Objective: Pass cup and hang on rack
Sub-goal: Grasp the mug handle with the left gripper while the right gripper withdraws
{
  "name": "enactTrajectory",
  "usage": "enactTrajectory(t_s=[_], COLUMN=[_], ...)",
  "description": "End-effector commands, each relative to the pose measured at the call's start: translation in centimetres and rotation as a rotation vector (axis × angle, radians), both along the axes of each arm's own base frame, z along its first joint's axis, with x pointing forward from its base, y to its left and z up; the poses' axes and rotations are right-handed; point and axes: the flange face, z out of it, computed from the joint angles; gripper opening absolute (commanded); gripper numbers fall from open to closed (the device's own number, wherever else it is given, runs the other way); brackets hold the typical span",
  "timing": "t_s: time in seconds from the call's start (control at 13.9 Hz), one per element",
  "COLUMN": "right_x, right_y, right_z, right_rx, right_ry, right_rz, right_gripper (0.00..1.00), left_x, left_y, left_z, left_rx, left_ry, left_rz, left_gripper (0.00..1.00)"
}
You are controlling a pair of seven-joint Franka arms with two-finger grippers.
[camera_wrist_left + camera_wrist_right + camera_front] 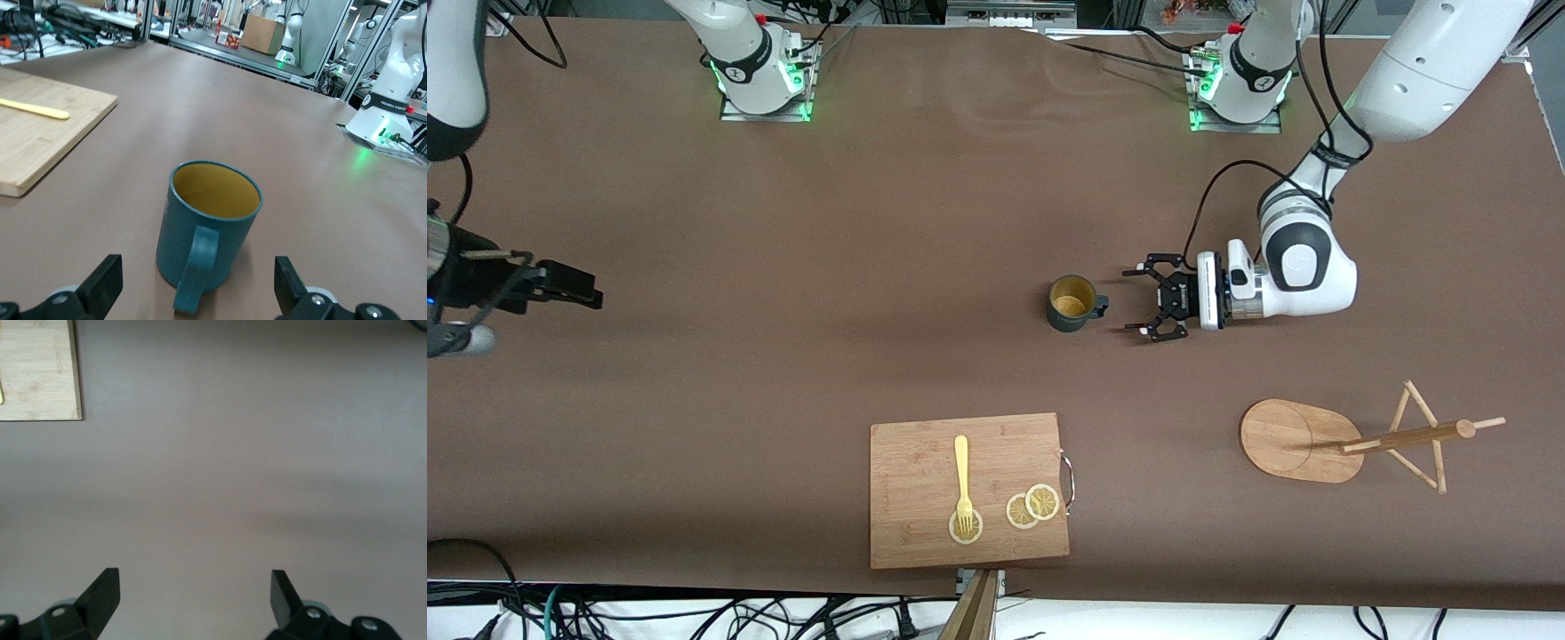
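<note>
The dark teal cup will hang on the wooden rack, so my left gripper will grab it by its handle (pixel 1101 308) (pixel 198 270) next.
The dark teal cup (pixel 1073 303) stands upright on the brown table, its yellowish inside showing and its handle (pixel 1100 307) turned toward my left gripper (pixel 1136 300). That gripper is open, low and level beside the cup, a short gap from the handle. In the left wrist view the cup (pixel 210 230) stands between and just ahead of the open fingers (pixel 107 277). The wooden rack (pixel 1294 440) stands nearer the front camera toward the left arm's end. My right gripper (pixel 578 289) waits open and empty at the right arm's end, over bare table (pixel 213 487).
A rectangular wooden cutting board (pixel 925 533) lies near the front edge with a yellow fork (pixel 962 471) and three lemon slices (pixel 1032 507) on it. Its corner shows in both wrist views (pixel 40 143) (pixel 40 380). Cables hang off the table's front edge.
</note>
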Motion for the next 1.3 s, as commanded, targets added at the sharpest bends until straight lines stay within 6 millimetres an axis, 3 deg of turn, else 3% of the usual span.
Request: enactTrajectory(t_s=[0.0, 0.14, 0.29, 0.5, 0.65, 0.72, 1.08, 1.23], right_x=[-3.0, -3.9, -4.8, -6.3, -7.0, -7.5, -9.5, -9.9], right_y=[-0.9, -1.7, -4.1, -4.8, -7.3, -8.1, -8.0, -8.0], right_z=[1.3, 2.7, 4.3, 6.8, 6.3, 6.1, 5.4, 5.1], right_rx=[-0.073, -0.122, -0.115, -0.098, -0.038, -0.015, -0.017, -0.022], right_ry=[0.018, 0.020, -0.012, -0.039, -0.009, -0.003, 0.070, 0.070], right_rz=[0.018, 0.017, -0.033, -0.053, -0.104, -0.112, -0.094, -0.094], right_gripper=[1.00, 1.00, 1.00, 1.00, 1.00, 1.00, 1.00, 1.00], left_x=[-0.5, 0.1, 0.0, -0.6, -0.6, -0.7, -1.0, -1.1], left_y=[-0.6, -1.8, -2.4, -2.9, -2.9, -2.9, -2.5, -2.3], left_z=[-3.1, -3.0, -3.1, -4.2, -4.2, -4.4, -5.7, -5.9], left_rx=[-0.073, -0.091, -0.093, -0.098, -0.098, -0.098, -0.105, -0.109], left_ry=[-0.133, -0.154, -0.154, -0.151, -0.163, -0.168, -0.175, -0.172], left_rz=[0.019, 0.029, 0.027, 0.009, 0.005, 0.001, 0.003, 0.003], left_gripper=[1.00, 1.00, 1.00, 1.00, 0.95, 0.89, 0.26, 0.17])
